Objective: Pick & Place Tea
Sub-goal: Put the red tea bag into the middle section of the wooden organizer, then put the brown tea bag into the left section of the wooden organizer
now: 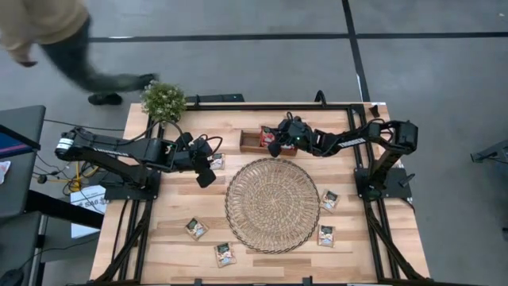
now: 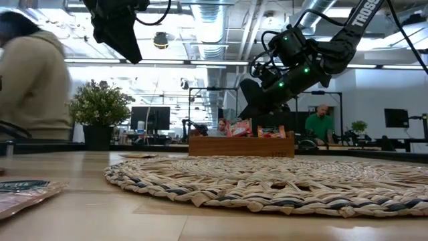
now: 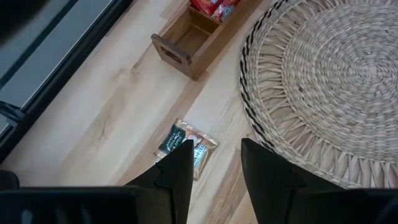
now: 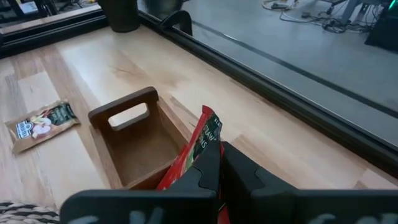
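My right gripper should release the red sachet now: its lower edge slants down inside the wooden tray's sides, so it would settle there.
My right gripper (image 1: 274, 143) hangs over the small wooden tray (image 1: 252, 141) at the far side of the table, shut on a red-orange tea sachet (image 4: 208, 134). More red sachets (image 2: 271, 132) stand in the tray. My left gripper (image 1: 205, 171) is open and raised above the table (image 2: 124, 33), left of the round straw mat (image 1: 272, 204). A whitish sachet with green print (image 3: 186, 142) lies flat on the wood just below and ahead of its fingers. Several more whitish sachets (image 1: 196, 229) lie flat around the mat. My right gripper pinches the red sachet between its two fingers, at the sachet's side edge (image 4: 211, 144). The fingers (image 4: 205, 168) come slanting down from the table's right. The sachet stands on edge over the tray's open compartment (image 4: 140, 149); whether its lower end rests in the tray is hidden.
A potted plant (image 1: 163, 100) stands at the table's far left corner. A person (image 1: 48, 36) walks past beyond the far left edge, also at the left of the low view (image 2: 30, 80). Bare wood (image 1: 262, 262) lies near the mat.
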Robot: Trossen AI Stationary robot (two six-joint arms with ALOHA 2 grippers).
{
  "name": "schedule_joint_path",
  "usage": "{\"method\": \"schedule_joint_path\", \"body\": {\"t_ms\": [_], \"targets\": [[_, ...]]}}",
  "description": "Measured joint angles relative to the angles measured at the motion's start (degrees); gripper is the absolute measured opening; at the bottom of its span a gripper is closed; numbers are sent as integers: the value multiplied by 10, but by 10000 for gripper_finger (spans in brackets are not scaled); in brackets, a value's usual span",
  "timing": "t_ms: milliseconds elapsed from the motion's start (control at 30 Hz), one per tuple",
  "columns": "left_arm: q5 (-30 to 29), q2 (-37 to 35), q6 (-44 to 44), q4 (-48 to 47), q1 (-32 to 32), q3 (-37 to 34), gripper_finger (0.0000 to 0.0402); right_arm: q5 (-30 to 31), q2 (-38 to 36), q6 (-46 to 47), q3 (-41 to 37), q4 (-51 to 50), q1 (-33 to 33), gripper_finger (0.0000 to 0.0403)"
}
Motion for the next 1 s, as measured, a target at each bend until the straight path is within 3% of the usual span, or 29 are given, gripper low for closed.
{"method": "schedule_joint_path", "body": {"t_ms": [500, 1000], "targets": [[0, 0, 0, 2, 0, 0, 126, -2, 0, 0, 0, -13, -1, 3], [0, 0, 0, 6, 0, 0, 126, 0, 0, 5, 0, -13, -1, 119]]}}
